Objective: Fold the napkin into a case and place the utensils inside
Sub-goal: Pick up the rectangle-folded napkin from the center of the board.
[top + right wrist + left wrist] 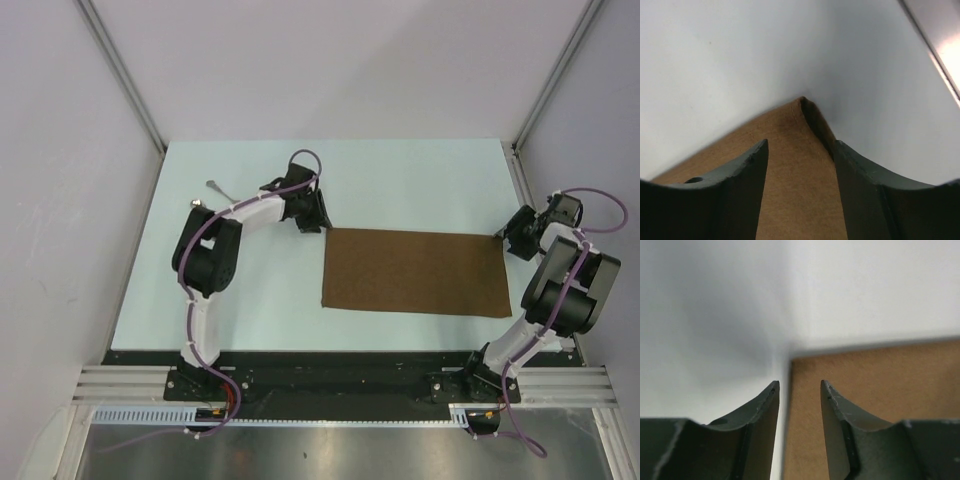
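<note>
My right gripper should next grab the napkin's side edge near its curled far corner [501, 240] [807, 118]. Then that side edge of the napkin folds across into a case.
The brown napkin [415, 271] lies flat on the pale table as a wide rectangle. My left gripper [318, 222] is open at its far left corner. In the left wrist view the gripper [800, 385] straddles the left edge of the cloth [880, 385]. My right gripper [505, 238] is open at the far right corner. In the right wrist view the gripper [801, 147] is over the cloth [795, 190], whose corner shows two layers and curls up slightly. The end of a silver utensil [215, 186] shows at the far left; the rest is hidden behind the left arm.
The table [400, 180] is bounded by white walls with metal corner posts [125, 75]. A metal rail [340, 385] runs along the near edge by the arm bases. The right arm's elbow [565, 285] overhangs the table's right edge.
</note>
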Robot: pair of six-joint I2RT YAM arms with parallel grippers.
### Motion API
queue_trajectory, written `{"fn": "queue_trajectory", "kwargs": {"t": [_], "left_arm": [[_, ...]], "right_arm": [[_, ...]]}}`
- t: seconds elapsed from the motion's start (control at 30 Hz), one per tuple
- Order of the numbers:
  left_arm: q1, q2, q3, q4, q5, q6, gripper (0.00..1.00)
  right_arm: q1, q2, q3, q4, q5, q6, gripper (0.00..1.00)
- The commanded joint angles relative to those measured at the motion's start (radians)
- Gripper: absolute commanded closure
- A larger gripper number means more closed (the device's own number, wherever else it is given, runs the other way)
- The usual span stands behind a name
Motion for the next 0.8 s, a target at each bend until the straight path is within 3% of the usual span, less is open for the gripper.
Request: {"fn": "queue_trajectory", "kwargs": {"t": [0.0,0.2,0.47,0.77], "left_arm": [[-0.063,-0.2,-0.014,-0.037,-0.037,0.033,0.55],[-0.142,-0.373,-0.18,0.025,-0.019,0.02,0.55],[-0.246,-0.498,-0.271,-0.026,-0.002,0.018,0.56],[-0.265,-0.565,-0.267,-0.058,0.018,0.04,0.57]], "right_arm": [[0.038,-0.125,0.065,-0.192,0.258,-0.056,0.37],[0.078,-0.178,-0.022,-0.251,0.401,-0.17,0.34],[0.094,-0.14,-0.047,-0.237,0.228,-0.325,0.41],[0.069,-0.12,-0.063,-0.241,0.24,-0.327,0.45]]}}
